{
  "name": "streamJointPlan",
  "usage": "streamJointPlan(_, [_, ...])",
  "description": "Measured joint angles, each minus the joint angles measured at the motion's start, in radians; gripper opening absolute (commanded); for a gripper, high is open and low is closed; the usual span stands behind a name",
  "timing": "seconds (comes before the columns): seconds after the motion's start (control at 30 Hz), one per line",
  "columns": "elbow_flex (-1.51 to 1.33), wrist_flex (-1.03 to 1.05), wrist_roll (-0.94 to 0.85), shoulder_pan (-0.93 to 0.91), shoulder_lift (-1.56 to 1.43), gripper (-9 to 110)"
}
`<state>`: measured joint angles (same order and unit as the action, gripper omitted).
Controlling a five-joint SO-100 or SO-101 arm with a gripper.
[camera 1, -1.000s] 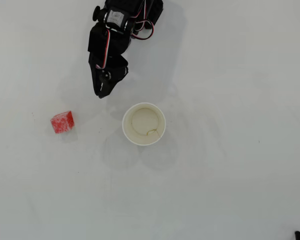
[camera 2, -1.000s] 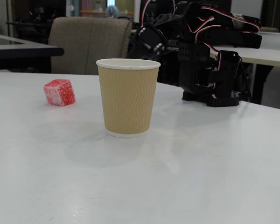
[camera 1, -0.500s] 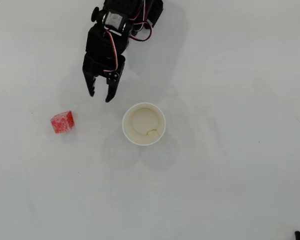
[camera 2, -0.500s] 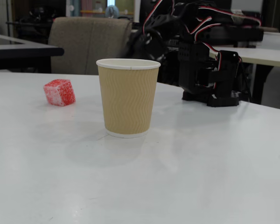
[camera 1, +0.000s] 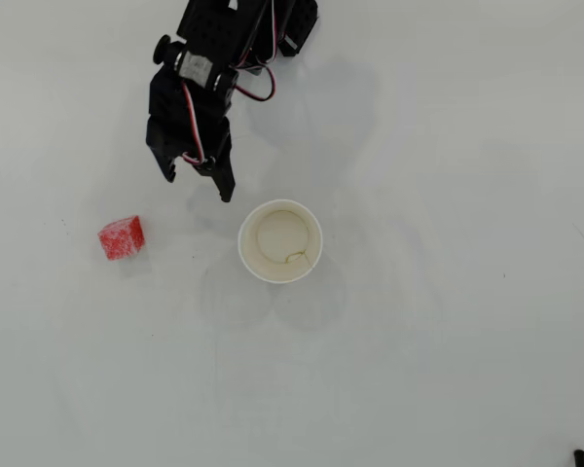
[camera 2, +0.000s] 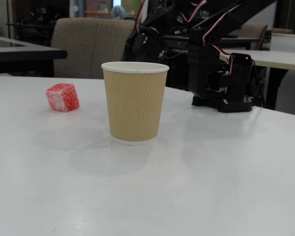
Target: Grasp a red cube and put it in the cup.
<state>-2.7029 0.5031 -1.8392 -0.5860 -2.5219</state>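
Note:
My gripper is to grab the red cube [camera 1: 122, 236] next by its opposite sides, to put it in the cup [camera 1: 244, 243].
The red cube [camera 1: 122, 236] lies on the white table, left of the cup in the overhead view; the fixed view shows the cube [camera 2: 62, 97] behind and left of the cup. The cup [camera 1: 244, 243] stands upright and empty, with a white rim and cream inside; the fixed view shows the cup's [camera 2: 134, 103] tan ribbed wall. My gripper [camera 1: 197, 185] is open and empty, just up and left of the cup and up and right of the cube, touching neither. In the fixed view the gripper [camera 2: 221, 101] hangs raised over the table, directly behind the cup's rim.
The arm's black body and wires [camera 1: 238, 39] reach in from the top edge of the overhead view. A small black object [camera 1: 579, 455] sits at the bottom right corner. A chair [camera 2: 88, 44] and other tables stand beyond the table's far edge.

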Motion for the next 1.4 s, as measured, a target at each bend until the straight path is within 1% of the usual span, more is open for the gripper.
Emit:
streamJointPlan(0.37, [0.238,-0.051,0.000,-0.058,0.339,30])
streamJointPlan(0.63, [0.385,-0.075,0.000,-0.081,0.522,30])
streamJointPlan(0.8, [0.497,-0.081,0.000,-0.103,0.634,32])
streamJointPlan(1.1, [0.612,-0.081,0.000,-0.143,0.726,34])
streamJointPlan(1.4, [0.655,-0.081,-0.011,-0.164,0.804,34])
